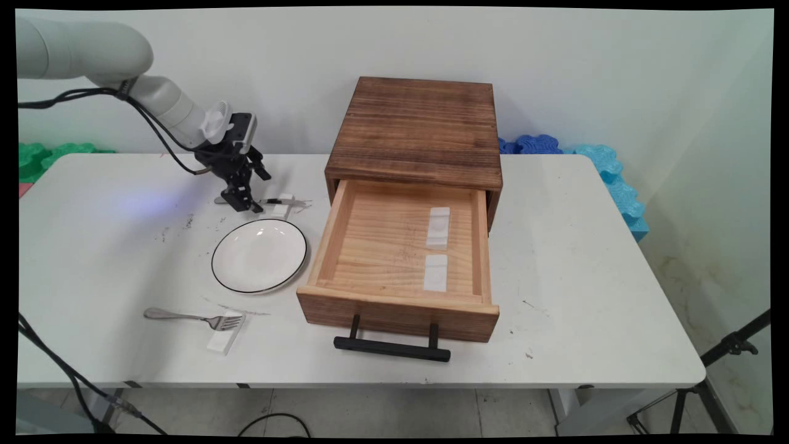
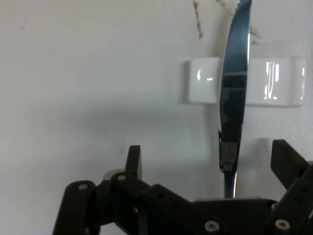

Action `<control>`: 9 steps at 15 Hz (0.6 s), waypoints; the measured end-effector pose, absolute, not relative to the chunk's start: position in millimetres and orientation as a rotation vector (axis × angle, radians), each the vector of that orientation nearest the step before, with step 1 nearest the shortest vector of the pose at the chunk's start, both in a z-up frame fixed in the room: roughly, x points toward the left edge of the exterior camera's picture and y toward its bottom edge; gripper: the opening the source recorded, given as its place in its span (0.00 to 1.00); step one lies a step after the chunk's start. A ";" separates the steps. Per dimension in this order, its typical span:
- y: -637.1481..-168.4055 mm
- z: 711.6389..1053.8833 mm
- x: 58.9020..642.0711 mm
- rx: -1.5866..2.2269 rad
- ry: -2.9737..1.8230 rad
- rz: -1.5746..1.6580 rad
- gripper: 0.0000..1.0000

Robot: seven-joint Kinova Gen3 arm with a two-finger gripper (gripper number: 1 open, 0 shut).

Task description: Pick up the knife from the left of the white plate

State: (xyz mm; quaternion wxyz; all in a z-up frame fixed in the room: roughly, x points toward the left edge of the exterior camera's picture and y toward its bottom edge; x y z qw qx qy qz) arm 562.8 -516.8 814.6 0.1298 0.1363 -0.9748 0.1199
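I should next grab the metal knife with my gripper by its handle close to the blade [image 2: 229, 159]. Then I will put the knife in the open drawer.
My gripper [image 1: 243, 201] is down at the table behind the white plate [image 1: 259, 254], over the handle end of a metal knife [image 1: 271, 201]. The knife lies across a small white rest [image 1: 282, 208]. In the hand view the knife [image 2: 234, 88] runs up from between my fingers and crosses the white rest [image 2: 203, 88]. The gripper [image 2: 210, 164] is open, its fingers [image 2: 134, 159] standing on either side of the knife's handle. The handle lies nearer the right finger, and neither finger visibly touches it.
A wooden box [image 1: 419, 126] stands right of the plate, its drawer [image 1: 394, 302] pulled open, with two white strips inside and a black handle [image 1: 391, 348]. A fork [image 1: 185, 317] lies on another white rest [image 1: 225, 336] near the front edge. Foam pieces [image 1: 610, 166] lie behind the table.
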 end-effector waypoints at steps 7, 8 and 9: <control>-520.0 812.1 559.5 0.386 -2.835 0.345 0.00; -519.9 812.0 559.3 0.386 -2.835 0.344 0.00; -520.0 812.1 558.8 0.386 -2.834 0.344 0.00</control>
